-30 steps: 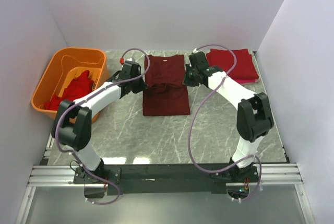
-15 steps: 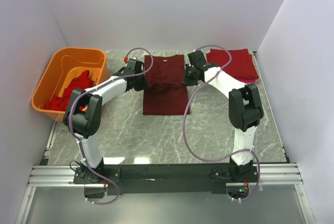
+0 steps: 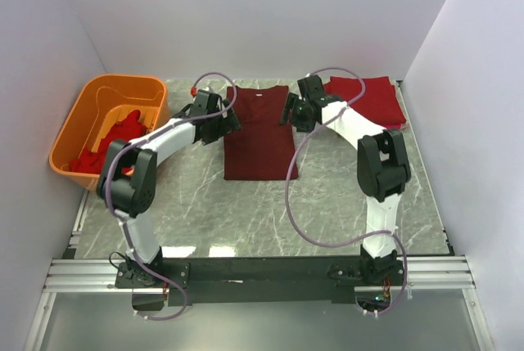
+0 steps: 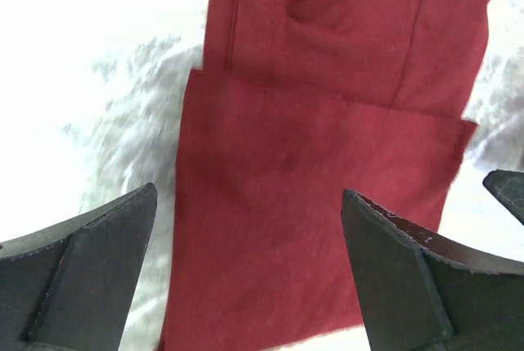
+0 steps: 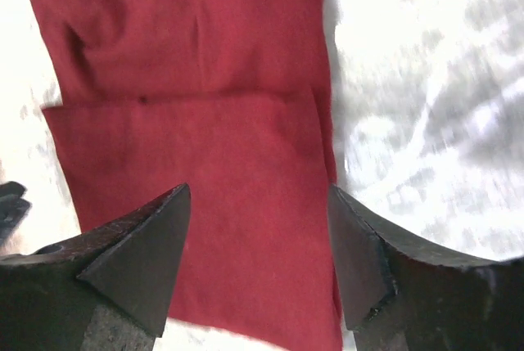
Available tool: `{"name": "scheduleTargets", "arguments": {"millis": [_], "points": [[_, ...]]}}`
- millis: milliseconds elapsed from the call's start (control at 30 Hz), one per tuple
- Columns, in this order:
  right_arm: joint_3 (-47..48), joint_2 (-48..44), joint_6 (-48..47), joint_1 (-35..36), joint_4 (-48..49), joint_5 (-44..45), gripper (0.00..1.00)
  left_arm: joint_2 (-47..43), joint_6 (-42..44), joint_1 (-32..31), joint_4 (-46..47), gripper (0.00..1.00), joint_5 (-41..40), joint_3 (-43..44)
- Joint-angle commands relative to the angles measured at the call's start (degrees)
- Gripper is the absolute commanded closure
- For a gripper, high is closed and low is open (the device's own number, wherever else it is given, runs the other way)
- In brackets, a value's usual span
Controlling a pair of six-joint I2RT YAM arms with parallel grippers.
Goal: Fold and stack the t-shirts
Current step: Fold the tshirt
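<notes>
I should next grab the maroon t-shirt's corner at its folded end nearest me [image 3: 227, 177] with my left gripper. Then I can fold that end over the t-shirt's collar [image 3: 259, 94].
A dark maroon t-shirt [image 3: 259, 134] lies flat on the table's middle, folded into a narrow strip with a crease across it. My left gripper [image 3: 228, 121] hovers at its left edge and my right gripper [image 3: 287, 112] at its right edge. Both are open and hold nothing. In the left wrist view the maroon t-shirt [image 4: 327, 163] lies below the wide-apart left gripper [image 4: 250, 232]. The right wrist view shows the same t-shirt [image 5: 196, 122] under the open right gripper [image 5: 258, 232]. Brighter red t-shirts [image 3: 370, 101] lie folded in a stack at the back right.
An orange plastic tub [image 3: 123, 81] stands at the back left with crumpled red shirts [image 3: 121, 134] inside. White walls close in the marbled table [image 3: 246, 212] on three sides. The arms' cables loop above the table.
Both grippers have opened and let go of the maroon shirt. The cloth bunched between them now lies flat. Both grippers have drawn slightly outward and toward the back.
</notes>
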Motion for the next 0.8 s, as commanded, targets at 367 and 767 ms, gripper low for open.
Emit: {"name": "scheduleTargets", "arguments": {"millis": [367,767], "points": [[-28.18,-20.39,2.15,-0.17,10.53,-5.31,0.25,-21.71,-4.45,-2.16,5.17,0.01,4.64,-22.22],[-38.65,-27.25,2.41,0.27,12.20,-5.23,0.25,-23.57,-5.34,-3.92,10.35,0.01,7.45,-30.50]]}}
